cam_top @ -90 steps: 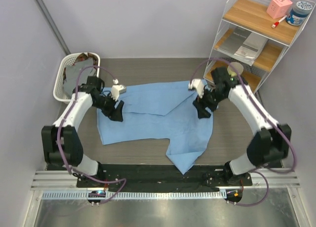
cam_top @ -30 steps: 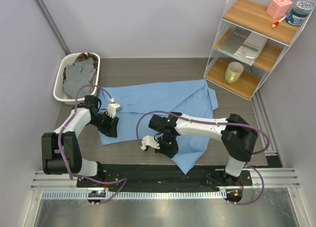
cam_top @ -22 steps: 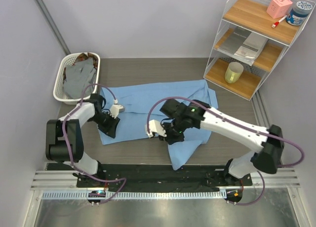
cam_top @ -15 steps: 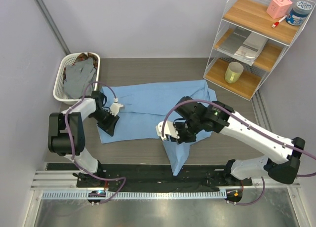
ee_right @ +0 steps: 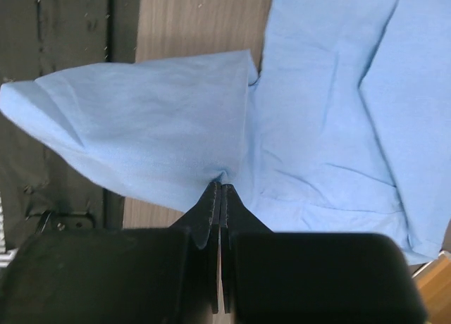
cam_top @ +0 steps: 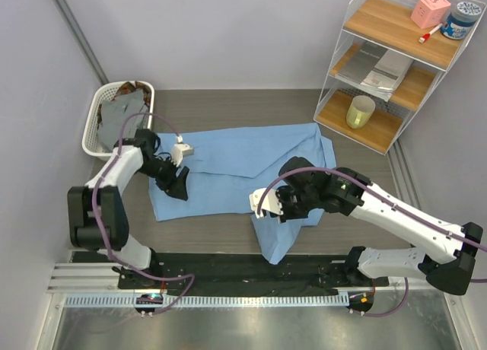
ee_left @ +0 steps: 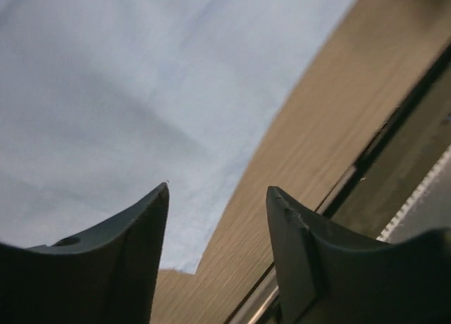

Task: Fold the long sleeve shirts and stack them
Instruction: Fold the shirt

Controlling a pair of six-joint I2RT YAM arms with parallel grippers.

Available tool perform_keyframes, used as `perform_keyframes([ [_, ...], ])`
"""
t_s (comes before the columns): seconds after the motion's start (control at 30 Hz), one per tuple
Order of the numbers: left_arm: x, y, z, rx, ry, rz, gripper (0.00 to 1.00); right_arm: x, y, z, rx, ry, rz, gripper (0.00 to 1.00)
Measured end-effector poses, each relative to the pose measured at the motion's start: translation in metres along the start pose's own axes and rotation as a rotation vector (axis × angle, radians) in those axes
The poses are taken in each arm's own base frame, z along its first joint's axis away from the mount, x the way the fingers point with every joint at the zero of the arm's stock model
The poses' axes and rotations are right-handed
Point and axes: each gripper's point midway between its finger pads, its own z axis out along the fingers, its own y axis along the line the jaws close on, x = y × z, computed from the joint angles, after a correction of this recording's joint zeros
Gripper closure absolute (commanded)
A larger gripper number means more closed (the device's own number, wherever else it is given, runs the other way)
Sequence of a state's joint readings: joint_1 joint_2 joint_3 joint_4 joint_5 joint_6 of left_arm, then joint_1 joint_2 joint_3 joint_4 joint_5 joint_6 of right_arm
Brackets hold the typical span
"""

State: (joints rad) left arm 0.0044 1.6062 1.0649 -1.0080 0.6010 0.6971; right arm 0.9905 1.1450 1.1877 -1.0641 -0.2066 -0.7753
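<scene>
My left gripper will grab the blue shirt by its hanging flap (cam_top: 272,256) next. Then both grippers can fold the free edge of the blue shirt (cam_top: 243,163) over.
A light blue long sleeve shirt (cam_top: 243,163) lies spread across the table. In the top view my right gripper (cam_top: 293,211) hovers over its near right part. In the right wrist view the right gripper (ee_right: 220,184) is shut on a pinched fold of the blue shirt (ee_right: 324,127), and a flap of it hangs toward the front edge. My left gripper (cam_top: 177,187) sits over the shirt's near left corner. Seen from the left wrist, the left gripper (ee_left: 218,189) is open with nothing between its fingers, above the blue shirt's (ee_left: 106,91) edge and bare table. A grey shirt (cam_top: 122,116) and brown cloth (cam_top: 126,86) lie in the basket.
The white basket (cam_top: 94,129) stands at the back left. At the right is a wire shelf (cam_top: 396,99) holding a yellow cup (cam_top: 360,111), papers, a pink box and a jar. A black base strip (cam_top: 228,270) runs along the table's near edge.
My right gripper has closed on a pinch of blue cloth and lifted it. The left gripper's jaws have closed a little and it has shifted slightly right.
</scene>
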Motion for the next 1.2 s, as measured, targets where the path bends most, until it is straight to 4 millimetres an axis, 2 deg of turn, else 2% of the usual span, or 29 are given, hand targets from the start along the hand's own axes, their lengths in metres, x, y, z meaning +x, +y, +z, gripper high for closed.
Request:
perform_keyframes([
  [0.1,-0.044,-0.040,-0.018,0.062,-0.177,0.126,0.32,-0.008,-0.011,0.004,0.047,-0.035,0.002,0.99],
  [0.17,-0.073,-0.074,-0.020,0.116,-0.268,0.235,0.30,-0.010,-0.014,0.006,0.069,-0.057,0.002,0.99],
  [0.23,-0.093,-0.105,-0.013,0.183,-0.319,0.326,0.29,-0.009,-0.013,0.007,0.087,-0.073,0.000,0.99],
  [0.3,-0.107,-0.131,0.004,0.251,-0.356,0.396,0.28,-0.008,-0.012,0.004,0.103,-0.084,-0.002,0.99],
  [0.4,-0.114,-0.153,0.033,0.338,-0.374,0.442,0.28,-0.010,-0.014,-0.004,0.143,-0.117,-0.008,0.99],
  [0.63,-0.121,-0.172,0.092,0.441,-0.325,0.525,0.29,-0.013,-0.016,-0.015,0.182,-0.149,-0.007,0.99],
  [0.73,-0.119,-0.181,0.105,0.473,-0.307,0.552,0.29,-0.012,-0.017,-0.015,0.190,-0.142,0.004,0.99],
  [0.87,-0.116,-0.199,0.110,0.523,-0.305,0.613,0.31,-0.010,-0.019,-0.016,0.202,-0.133,0.022,0.99],
  [0.97,-0.110,-0.215,0.115,0.553,-0.293,0.668,0.38,-0.009,-0.019,-0.017,0.212,-0.128,0.038,0.99],
  [1.07,-0.103,-0.228,0.121,0.568,-0.271,0.712,0.68,-0.007,-0.021,-0.019,0.227,-0.122,0.053,0.99],
  [1.1,-0.101,-0.231,0.122,0.572,-0.260,0.719,0.82,-0.006,-0.022,-0.021,0.237,-0.121,0.057,0.99],
  [1.17,-0.096,-0.232,0.122,0.576,-0.236,0.715,0.91,-0.004,-0.023,-0.025,0.262,-0.119,0.064,0.99],
  [1.2,-0.094,-0.231,0.121,0.575,-0.230,0.710,1.00,-0.002,-0.024,-0.026,0.273,-0.115,0.069,0.99],
])
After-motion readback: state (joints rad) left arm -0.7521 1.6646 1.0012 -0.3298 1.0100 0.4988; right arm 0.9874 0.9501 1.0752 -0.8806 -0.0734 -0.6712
